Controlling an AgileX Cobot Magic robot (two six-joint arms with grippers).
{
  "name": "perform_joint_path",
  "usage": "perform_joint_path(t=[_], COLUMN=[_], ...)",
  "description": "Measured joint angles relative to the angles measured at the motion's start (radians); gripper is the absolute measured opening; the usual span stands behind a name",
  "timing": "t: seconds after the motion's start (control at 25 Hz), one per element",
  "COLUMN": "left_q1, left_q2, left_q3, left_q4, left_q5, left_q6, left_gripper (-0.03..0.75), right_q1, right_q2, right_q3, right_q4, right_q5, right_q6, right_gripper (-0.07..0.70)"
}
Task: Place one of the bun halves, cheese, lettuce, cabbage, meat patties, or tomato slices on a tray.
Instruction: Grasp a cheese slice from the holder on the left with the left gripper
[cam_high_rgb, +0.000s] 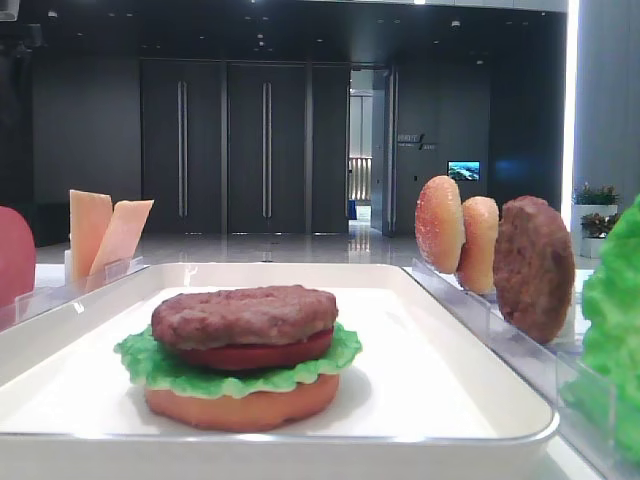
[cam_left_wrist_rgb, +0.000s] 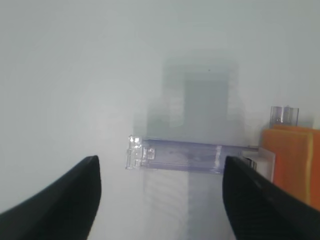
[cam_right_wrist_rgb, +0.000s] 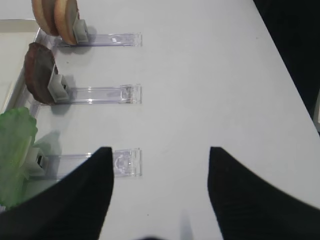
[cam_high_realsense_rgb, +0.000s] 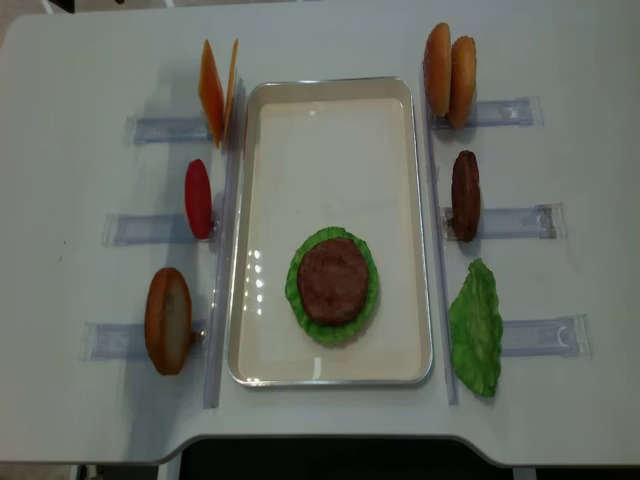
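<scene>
The clear holder closes around the lower edge of the thin pale orange cheese slice, and the left gripper will next pinch the slice by its free upper edge (cam_high_realsense_rgb: 232, 88).
On the white tray (cam_high_realsense_rgb: 330, 150) sits a stack: a flat bun half (cam_high_rgb: 240, 400), frilly lettuce (cam_high_rgb: 150, 360), a tomato slice (cam_high_rgb: 255, 355) and a meat patty (cam_high_rgb: 245, 315) on top. Two cheese slices (cam_high_realsense_rgb: 212, 92) stand in the far-left holder. My left gripper (cam_left_wrist_rgb: 161, 160) hangs open over the table, with the clear holder (cam_left_wrist_rgb: 180, 155) just ahead and the orange cheese (cam_left_wrist_rgb: 295, 160) at its right. My right gripper (cam_right_wrist_rgb: 160, 150) is open and holds nothing, beside the holder end (cam_right_wrist_rgb: 125, 162) of the spare lettuce (cam_right_wrist_rgb: 15, 145). Neither gripper appears in the two high views.
Left of the tray stand a red tomato slice (cam_high_realsense_rgb: 198, 198) and a bun half (cam_high_realsense_rgb: 167, 320) in clear holders. On the right are two bun halves (cam_high_realsense_rgb: 448, 68), a patty (cam_high_realsense_rgb: 465, 195) and a lettuce leaf (cam_high_realsense_rgb: 476, 325). The table's front edge is near.
</scene>
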Motion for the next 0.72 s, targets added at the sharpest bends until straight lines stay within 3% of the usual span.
perform_joint_path(t=[0.16, 0.72], left_q1=[-0.034, -0.308], left_q2=[0.001, 0.055], left_q3=[0.0, -0.002], left_q4=[0.036, 0.098], left_q5=[0.0, 0.0], left_q6=[-0.005, -0.175], left_gripper=[0.58, 0.58], right_q1=[0.0, 0.0], right_q2=[0.0, 0.0], right_q3=[0.0, 0.0], right_q4=[0.0, 0.0], right_q5=[0.0, 0.0], right_q6=[0.0, 0.0], right_gripper=[0.4, 0.4])
